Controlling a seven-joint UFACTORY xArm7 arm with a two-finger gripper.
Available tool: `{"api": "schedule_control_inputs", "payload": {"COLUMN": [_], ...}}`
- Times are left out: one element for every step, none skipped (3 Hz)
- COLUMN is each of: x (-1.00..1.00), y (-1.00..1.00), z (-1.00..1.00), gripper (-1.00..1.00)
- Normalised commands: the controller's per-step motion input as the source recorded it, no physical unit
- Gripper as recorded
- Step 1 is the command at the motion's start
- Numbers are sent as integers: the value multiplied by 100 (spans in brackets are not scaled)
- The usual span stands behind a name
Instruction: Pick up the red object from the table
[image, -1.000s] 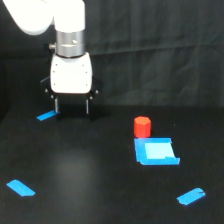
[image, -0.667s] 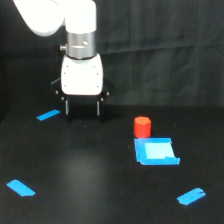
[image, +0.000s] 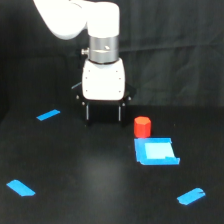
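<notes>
My gripper needs to pick the red object up from the table next, and for that it should grab the object by its upright cylindrical body.
The red object is a small red-orange stubby cylinder standing upright on the black table, just behind the flat blue square. My gripper hangs from the white arm to the exterior view's left of the red object, a short gap away. Its two dark fingers point down, spread apart with nothing between them, tips close to the table.
Blue tape strips lie on the table: one at the left, one at the front left, one at the front right. A black wrinkled backdrop cloth hangs behind the table.
The arm and gripper have moved toward the exterior view's right, closer to the red object. The red object and blue square have not moved.
</notes>
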Motion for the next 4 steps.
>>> {"api": "schedule_control_inputs", "payload": {"x": [92,89,72,21], "y": [11,-53,-62,-47], "z": [3,37,-32,-68], "gripper": [99,99,100,93]}}
